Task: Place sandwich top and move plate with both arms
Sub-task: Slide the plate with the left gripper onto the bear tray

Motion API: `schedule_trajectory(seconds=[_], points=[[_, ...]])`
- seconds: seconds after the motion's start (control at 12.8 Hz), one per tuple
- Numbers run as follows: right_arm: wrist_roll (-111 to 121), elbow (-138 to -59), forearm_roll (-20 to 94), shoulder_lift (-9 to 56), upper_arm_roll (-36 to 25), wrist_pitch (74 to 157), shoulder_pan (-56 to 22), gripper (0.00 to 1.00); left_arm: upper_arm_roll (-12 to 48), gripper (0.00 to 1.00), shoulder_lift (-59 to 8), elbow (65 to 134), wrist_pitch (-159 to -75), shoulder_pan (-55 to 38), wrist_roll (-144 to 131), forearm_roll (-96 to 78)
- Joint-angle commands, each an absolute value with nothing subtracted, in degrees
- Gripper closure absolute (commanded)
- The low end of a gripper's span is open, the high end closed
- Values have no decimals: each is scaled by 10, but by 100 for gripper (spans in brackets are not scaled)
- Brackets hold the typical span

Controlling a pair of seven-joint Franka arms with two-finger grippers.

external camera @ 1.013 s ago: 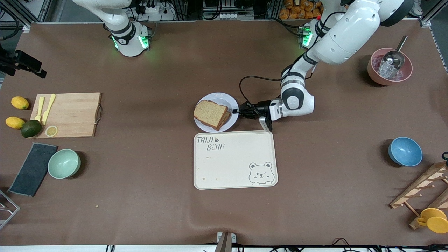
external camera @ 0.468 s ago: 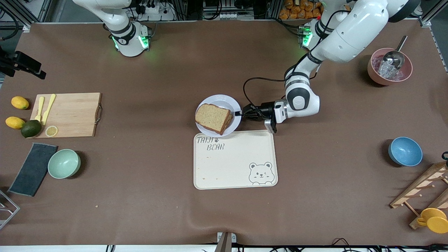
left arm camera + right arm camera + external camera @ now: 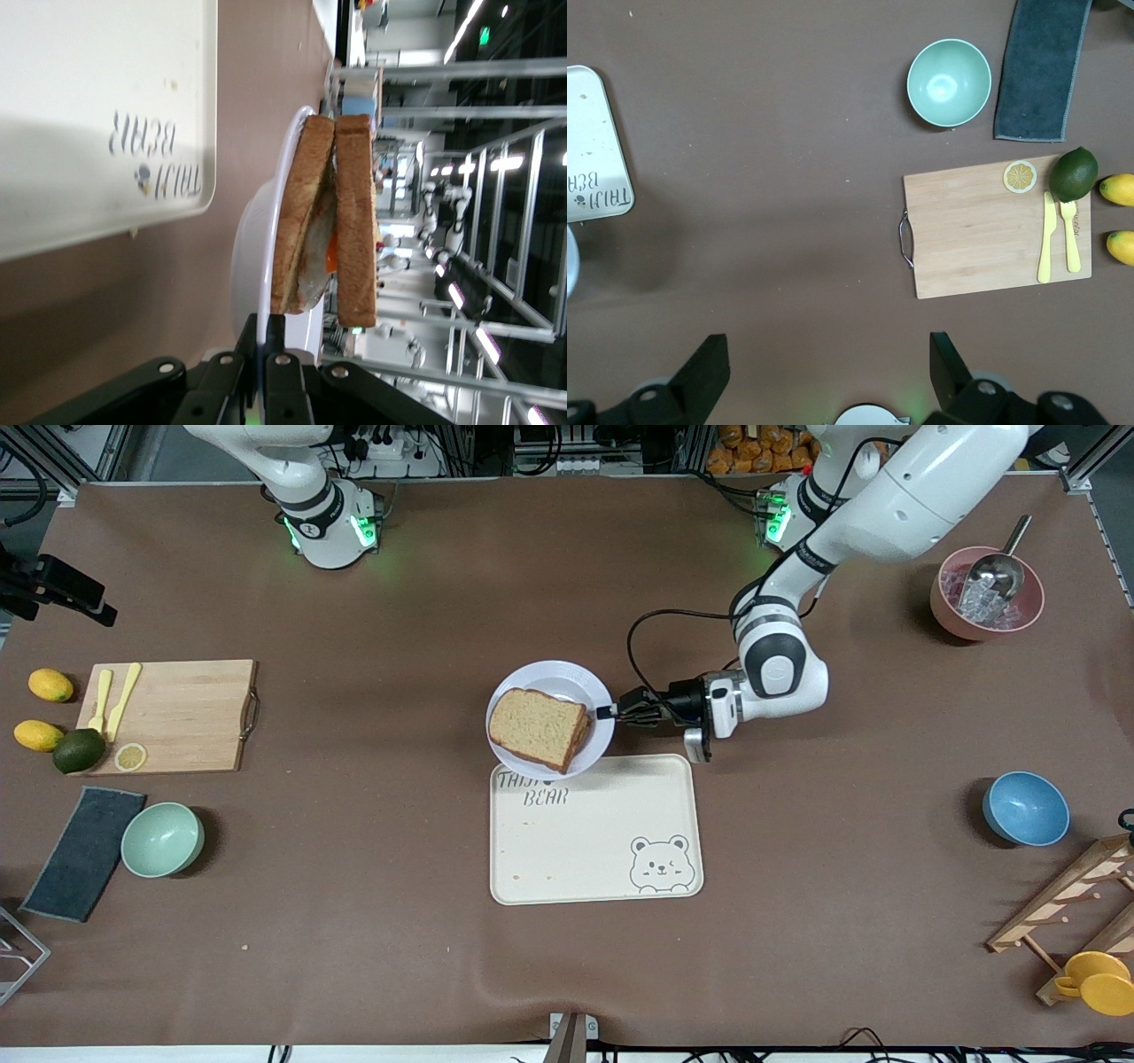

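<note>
My left gripper should stay closed on the plate and move it about 13 cm across, toward the tray's middle, and about 10 cm down before letting go. It's too early to release it now, as only the plate's edge overlaps the tray (image 3: 595,840) (image 3: 97,106), short of that middle.
The pale plate (image 3: 554,676) is held off the table by its rim, and its nearer edge overlaps the tray's far corner. The sandwich top (image 3: 539,728), a light-brown slice, lies on the sandwich on the plate. My left gripper (image 3: 611,713) is shut on the plate's rim at the side toward the left arm's end. In the left wrist view my left gripper (image 3: 273,341) pinches the plate (image 3: 252,257). There the sandwich top (image 3: 357,221) rests over an egg-bearing slice (image 3: 301,221). My right gripper (image 3: 828,354) is open and empty, high over bare table, and the right arm waits.
The cream bear tray (image 3: 594,841) lies just nearer the front camera than the plate. A cutting board (image 3: 173,716) with cutlery and fruit, a green bowl (image 3: 162,839) and a dark cloth sit toward the right arm's end. A blue bowl (image 3: 1025,808), a pink ice bowl (image 3: 986,593) and a wooden rack (image 3: 1072,908) sit toward the left arm's end.
The left gripper has lifted the plate with the sandwich off the table. The plate now overlaps the tray's edge. The left wrist has risen with the plate. The right arm is still.
</note>
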State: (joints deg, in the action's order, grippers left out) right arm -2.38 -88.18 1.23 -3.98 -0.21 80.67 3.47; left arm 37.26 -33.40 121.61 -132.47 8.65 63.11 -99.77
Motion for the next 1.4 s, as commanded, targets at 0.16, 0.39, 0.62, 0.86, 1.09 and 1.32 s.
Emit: schedule_trajectory(seconds=[0.16,0.39,0.62,0.86,1.09,1.32], points=[[-35,-867,21,-33,-3,802,33,0,383,100,-330,1203,-1312,161,627,-1005],[-35,-867,21,-32,-3,802,33,0,370,100,-377,1158,-1312,159,625,-1005],[-35,-867,21,-32,-3,802,33,0,353,100,-406,1138,-1312,151,627,-1004],[-35,-867,21,-32,-3,802,33,0,330,100,-418,1137,-1312,151,630,-1003],[-35,-867,21,-32,-4,802,33,0,303,100,-427,1137,-1312,141,630,-975],[-35,-867,21,-32,-4,802,33,0,292,100,-446,1131,-1312,138,635,-953]])
